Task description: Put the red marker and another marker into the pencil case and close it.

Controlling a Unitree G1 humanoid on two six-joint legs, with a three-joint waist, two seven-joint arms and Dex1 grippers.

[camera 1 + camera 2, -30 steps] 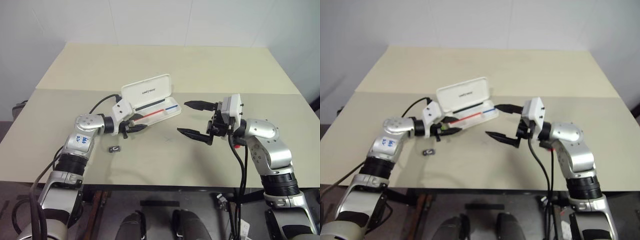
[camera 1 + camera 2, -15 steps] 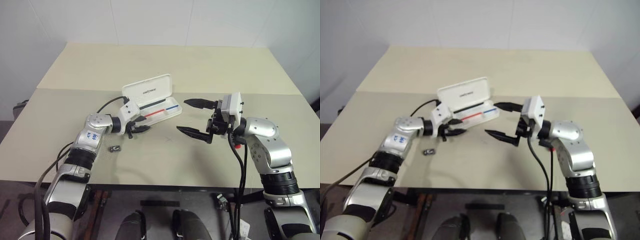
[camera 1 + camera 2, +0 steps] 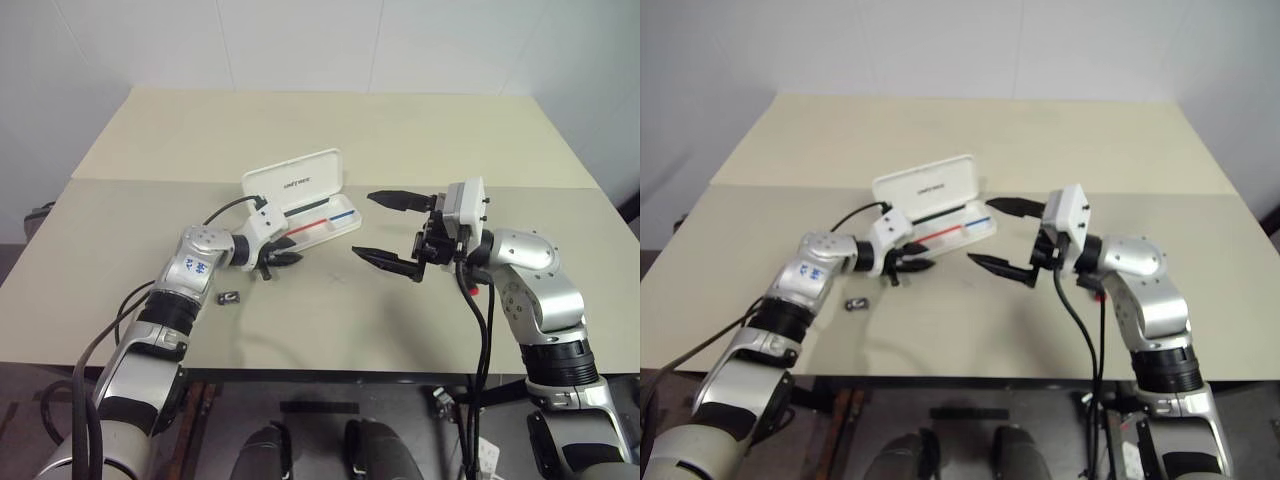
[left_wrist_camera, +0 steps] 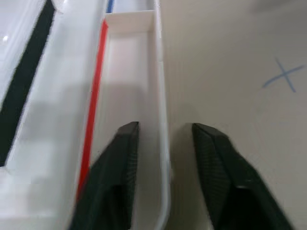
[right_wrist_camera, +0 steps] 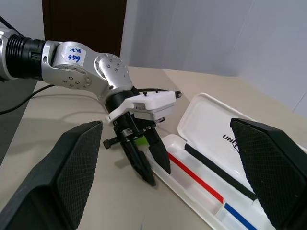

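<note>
The pencil case's tray will next be gripped by my left gripper on the long side point(image 4: 162, 96) opposite the hinge. This will set the pencil case straight for the markers.
The pencil case point(image 3: 295, 182) lies open at mid-table, a white box with its lid raised behind the tray point(image 4: 127, 72), which carries thin red and blue lines. My left gripper point(image 3: 290, 250) is at the tray's near-left end. In the left wrist view its fingers point(image 4: 122, 158) stand slightly apart on either side of the tray's front wall, touching nothing. A small green patch point(image 5: 139, 140) shows at the base of those fingers; I cannot tell what it is. A bit of red shows on the table beside my right wrist. My right gripper point(image 3: 363, 224) hovers wide open and empty, right of the case.
A small dark metal clip point(image 3: 231, 297) lies on the table just in front of my left forearm. A faint blue cross point(image 4: 284, 76) is drawn on the tabletop between the two grippers. A seam crosses the table behind the case.
My left gripper has moved right and slightly down to the tray's near-left end, and its fingers have come closer together. The right gripper has stayed in place, still wide open.
</note>
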